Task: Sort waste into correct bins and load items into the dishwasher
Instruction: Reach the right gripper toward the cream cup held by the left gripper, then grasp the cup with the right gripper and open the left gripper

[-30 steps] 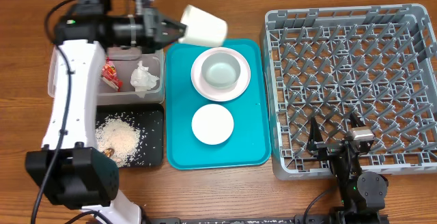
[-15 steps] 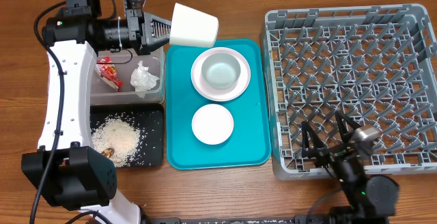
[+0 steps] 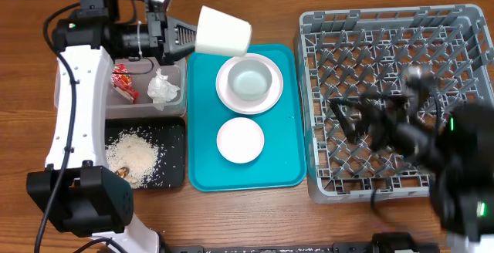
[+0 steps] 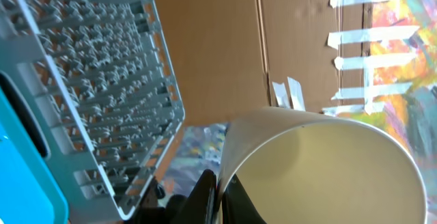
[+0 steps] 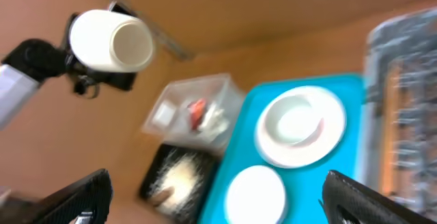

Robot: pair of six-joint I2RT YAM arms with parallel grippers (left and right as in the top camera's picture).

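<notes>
The cup's rim is held. My right gripper should next grab the white cup by its base end (image 3: 244, 40) (image 5: 133, 44), opposite that rim, to load it rim-first into the dish rack.
My left gripper (image 3: 189, 37) is shut on the rim of the small white cup (image 3: 224, 31), which it holds on its side in the air over the back left corner of the teal tray. In the left wrist view, one finger (image 4: 205, 198) presses outside the cup's (image 4: 328, 169) wall and the other inside. My right gripper (image 3: 363, 118) hangs open and blurred over the grey dish rack (image 3: 386, 15), nothing between its fingers (image 5: 82, 197). A bowl (image 3: 248, 78) sits on the large plate (image 3: 225, 91). A small plate (image 3: 240, 140) lies nearer.
Plates and bowl rest on the teal tray (image 3: 204, 168). The clear tub (image 3: 147, 108) holds a red wrapper (image 3: 124, 82) and a crumpled napkin (image 3: 161, 88). The black tray (image 3: 171, 141) holds rice (image 3: 133, 154) and a brown chunk (image 3: 122, 172).
The right arm has lifted from the rack's front edge and swung up over the rack, still open. The left gripper has shifted the cup slightly.
</notes>
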